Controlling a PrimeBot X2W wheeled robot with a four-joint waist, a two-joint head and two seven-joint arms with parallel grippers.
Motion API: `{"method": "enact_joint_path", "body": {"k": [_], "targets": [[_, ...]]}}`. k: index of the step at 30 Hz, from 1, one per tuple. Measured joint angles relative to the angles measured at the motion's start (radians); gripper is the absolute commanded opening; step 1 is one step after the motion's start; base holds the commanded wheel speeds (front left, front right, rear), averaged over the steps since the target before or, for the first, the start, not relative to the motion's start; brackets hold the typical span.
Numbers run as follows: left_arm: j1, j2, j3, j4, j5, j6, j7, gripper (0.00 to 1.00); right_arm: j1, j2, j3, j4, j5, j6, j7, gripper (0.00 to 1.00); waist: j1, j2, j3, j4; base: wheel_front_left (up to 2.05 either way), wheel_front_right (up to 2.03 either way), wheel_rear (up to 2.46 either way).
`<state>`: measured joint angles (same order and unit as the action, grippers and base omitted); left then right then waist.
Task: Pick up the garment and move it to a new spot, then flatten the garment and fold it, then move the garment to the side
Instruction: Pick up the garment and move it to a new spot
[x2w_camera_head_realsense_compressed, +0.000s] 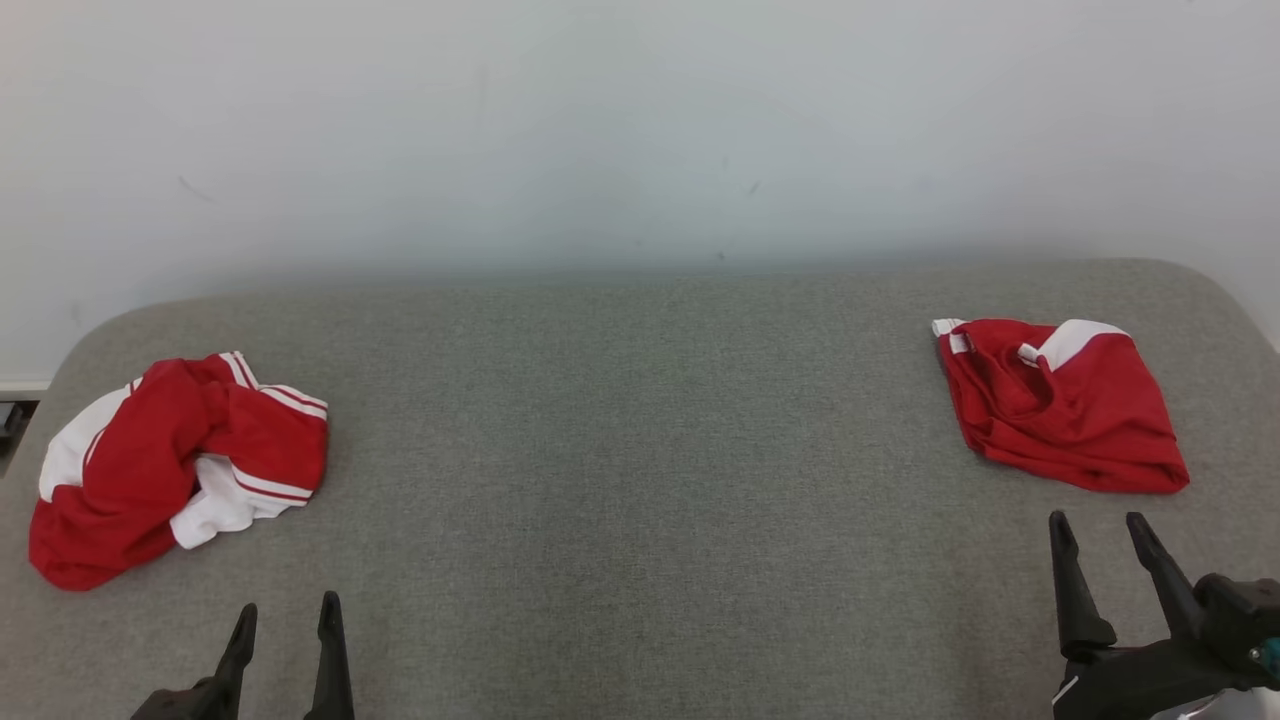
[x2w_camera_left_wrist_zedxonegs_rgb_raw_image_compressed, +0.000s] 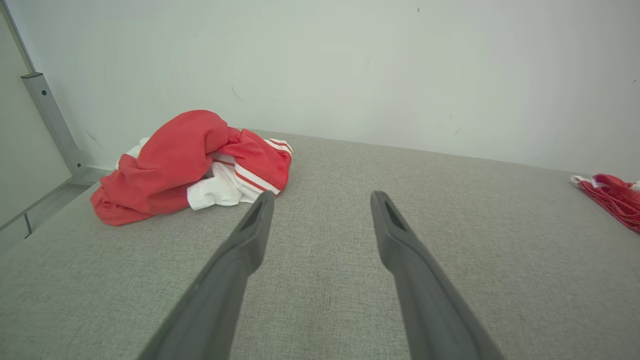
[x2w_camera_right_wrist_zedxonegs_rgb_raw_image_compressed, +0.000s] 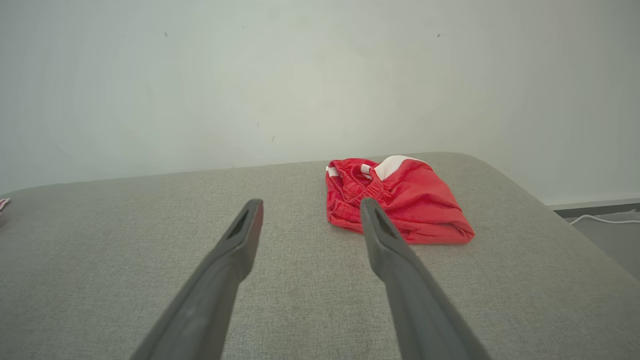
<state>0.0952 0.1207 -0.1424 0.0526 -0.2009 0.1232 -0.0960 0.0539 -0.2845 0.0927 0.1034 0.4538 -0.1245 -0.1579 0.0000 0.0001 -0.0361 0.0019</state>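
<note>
The robot's left gripper will next grab the crumpled garment by a bunched red fold (x2w_camera_head_realsense_compressed: 182, 414) that sticks up, as its white edge (x2w_camera_head_realsense_compressed: 214, 510) lies low. Then the gripper can move the garment.
A crumpled red and white garment (x2w_camera_head_realsense_compressed: 170, 460) lies bunched at the left of the grey padded surface (x2w_camera_head_realsense_compressed: 640, 450); the left wrist view has the same heap (x2w_camera_left_wrist_zedxonegs_rgb_raw_image_compressed: 185, 165) ahead and left of the fingers. A second red garment with white trim (x2w_camera_head_realsense_compressed: 1065, 400), folded into a compact pad, rests at the right, and in the right wrist view this pad (x2w_camera_right_wrist_zedxonegs_rgb_raw_image_compressed: 400, 200) sits just past the right-hand finger. My left gripper (x2w_camera_head_realsense_compressed: 287, 608) stands open near the front edge, right of the crumpled heap. My right gripper (x2w_camera_head_realsense_compressed: 1098, 523) is open below the folded piece. Neither touches cloth.
A pale wall (x2w_camera_head_realsense_compressed: 640, 130) backs the surface. A metal post (x2w_camera_left_wrist_zedxonegs_rgb_raw_image_compressed: 50, 120) and floor show off its left end. The surface's right end rounds off to floor with a white cable (x2w_camera_right_wrist_zedxonegs_rgb_raw_image_compressed: 600, 219). A wide bare stretch lies between the two garments.
</note>
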Motion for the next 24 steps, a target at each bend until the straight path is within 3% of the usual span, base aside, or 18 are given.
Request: {"method": "enact_joint_path", "body": {"k": [13,24], "targets": [[-0.003,-0.002,0.001,0.001,0.008,0.000,0.012,1.00,0.007,0.003,-0.021,-0.003,0.000,0.000,0.009,1.00,0.0000,0.0000,-0.001,0.068,0.00,0.00,0.00],[-0.019,-0.007,0.004,0.001,0.016,0.000,0.017,1.00,0.026,0.006,-0.021,-0.008,0.000,0.000,0.017,1.00,0.0000,0.0000,-0.002,0.177,0.00,0.00,0.00]]}}
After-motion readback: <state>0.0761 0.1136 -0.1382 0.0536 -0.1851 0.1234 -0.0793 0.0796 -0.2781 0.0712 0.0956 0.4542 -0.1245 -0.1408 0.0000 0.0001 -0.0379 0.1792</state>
